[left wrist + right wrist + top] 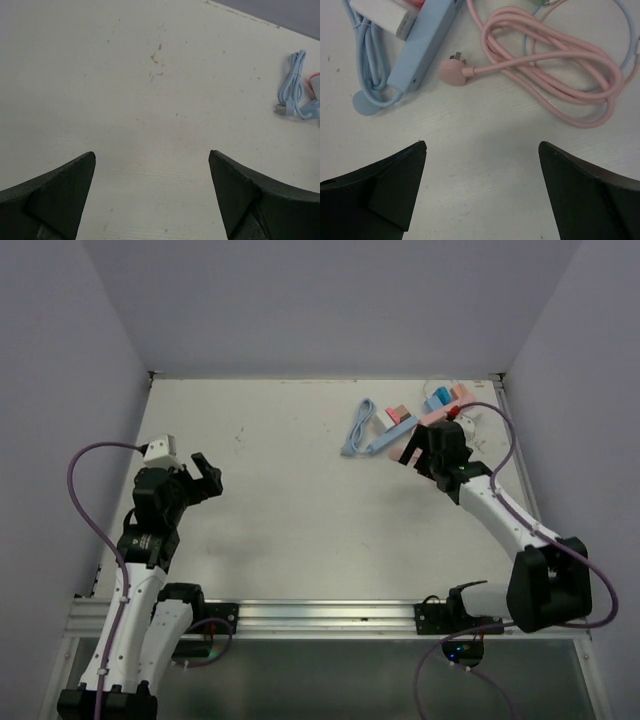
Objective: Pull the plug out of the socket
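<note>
I need to grab the light blue power strip next with my right gripper, across its bare cable end [379,445] [412,67], so the seated plugs stay free for my left gripper to pull off.
A light blue power strip [422,47] lies on the table at the upper left of the right wrist view, with a white plug [382,12] seated in it nearest its cord end. A pink plug [454,70] lies loose beside the strip, joined to a coiled pink cable [555,65]. My right gripper [482,150] is open and empty, a little short of the strip and the pink plug. In the top view it [420,445] hovers at the far right by the strips [385,443]. My left gripper [212,476] is open and empty, far to the left over bare table [152,155].
A coiled light blue cable [292,85] lies left of the strips and also shows in the top view [358,428]. A pink power strip [445,410] and more plugs lie in the far right corner near the enclosure walls [540,440].
</note>
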{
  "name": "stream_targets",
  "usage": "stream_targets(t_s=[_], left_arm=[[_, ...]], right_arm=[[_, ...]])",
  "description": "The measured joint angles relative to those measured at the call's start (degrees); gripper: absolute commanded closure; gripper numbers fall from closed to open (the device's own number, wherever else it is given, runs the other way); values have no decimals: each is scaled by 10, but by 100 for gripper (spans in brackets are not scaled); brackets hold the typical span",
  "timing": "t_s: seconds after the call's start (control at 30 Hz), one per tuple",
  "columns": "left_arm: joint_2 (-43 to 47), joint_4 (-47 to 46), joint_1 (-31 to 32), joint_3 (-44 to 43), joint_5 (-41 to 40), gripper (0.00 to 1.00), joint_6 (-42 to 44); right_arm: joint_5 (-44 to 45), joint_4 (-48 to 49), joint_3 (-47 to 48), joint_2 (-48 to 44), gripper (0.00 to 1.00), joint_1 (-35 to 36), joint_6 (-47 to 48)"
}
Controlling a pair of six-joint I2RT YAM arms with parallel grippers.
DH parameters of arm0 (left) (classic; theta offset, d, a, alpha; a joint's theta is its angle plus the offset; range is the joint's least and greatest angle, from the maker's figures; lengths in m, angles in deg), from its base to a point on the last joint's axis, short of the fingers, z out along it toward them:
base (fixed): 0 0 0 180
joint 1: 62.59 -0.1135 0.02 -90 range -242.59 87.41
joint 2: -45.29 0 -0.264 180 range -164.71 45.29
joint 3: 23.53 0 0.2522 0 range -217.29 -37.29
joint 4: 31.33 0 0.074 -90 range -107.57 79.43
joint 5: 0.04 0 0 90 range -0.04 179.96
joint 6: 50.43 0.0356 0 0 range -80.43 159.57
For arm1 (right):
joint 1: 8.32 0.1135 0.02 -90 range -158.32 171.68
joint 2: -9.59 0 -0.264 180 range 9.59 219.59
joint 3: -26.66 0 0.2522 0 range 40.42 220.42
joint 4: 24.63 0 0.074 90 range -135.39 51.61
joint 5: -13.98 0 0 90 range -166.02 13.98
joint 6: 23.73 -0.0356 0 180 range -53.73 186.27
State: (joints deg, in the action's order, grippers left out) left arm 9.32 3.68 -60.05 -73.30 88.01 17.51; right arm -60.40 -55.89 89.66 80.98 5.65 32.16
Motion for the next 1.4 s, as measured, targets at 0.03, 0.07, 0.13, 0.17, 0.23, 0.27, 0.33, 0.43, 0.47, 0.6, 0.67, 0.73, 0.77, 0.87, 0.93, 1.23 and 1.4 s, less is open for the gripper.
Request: stream_targets(t_s=[0.03,0.07,0.13,0.17,0.23,0.27,0.33,0.43,0.47,0.6,0.67,0.73,0.77,0.87,0.93,1.23,1.4], left_arm=[[-6,-1,-3,0,1,1,0],[-8,-2,-7,0,0,0,0],[-7,-3,-15,0,-3,0,-1],[-7,-3,-17,0,-5,0,-1],[-5,-4,-19,0,-9,1,-2],[-4,-5,-19,0,-11,0,-3],[-4,-5,-20,0,-13,0,-5],[-4,-5,-21,0,-15,1,-10],[-4,-5,-21,0,-16,1,-10],[-4,-5,-21,0,-15,0,-12],[-4,-5,-21,0,-15,0,-13],[-4,-5,-21,0,-15,0,-14],[-4,-5,-21,0,-15,0,-14],[-4,-5,-22,0,-15,1,-14],[-4,-5,-22,0,-15,0,-14],[-4,-5,-22,0,-14,1,-14],[-4,-6,-35,0,-11,0,-14]], right_arm=[[3,12,11,34,2,3,-7],[7,22,25,68,2,7,-12],[21,36,66,135,4,20,-22],[32,43,88,165,5,28,-26],[54,52,134,217,9,47,-33],[64,55,157,240,10,54,-37],[81,59,194,275,12,66,-45],[104,57,246,325,14,74,-64],[109,56,259,341,17,74,-72],[126,47,284,384,24,75,-102],[134,43,285,401,25,77,-118],[137,42,285,416,26,79,-130],[144,44,288,420,26,80,-135],[148,43,303,434,27,81,-145],[149,43,318,449,29,81,-147],[145,29,342,497,41,87,-147],[145,41,331,494,70,91,-135]])
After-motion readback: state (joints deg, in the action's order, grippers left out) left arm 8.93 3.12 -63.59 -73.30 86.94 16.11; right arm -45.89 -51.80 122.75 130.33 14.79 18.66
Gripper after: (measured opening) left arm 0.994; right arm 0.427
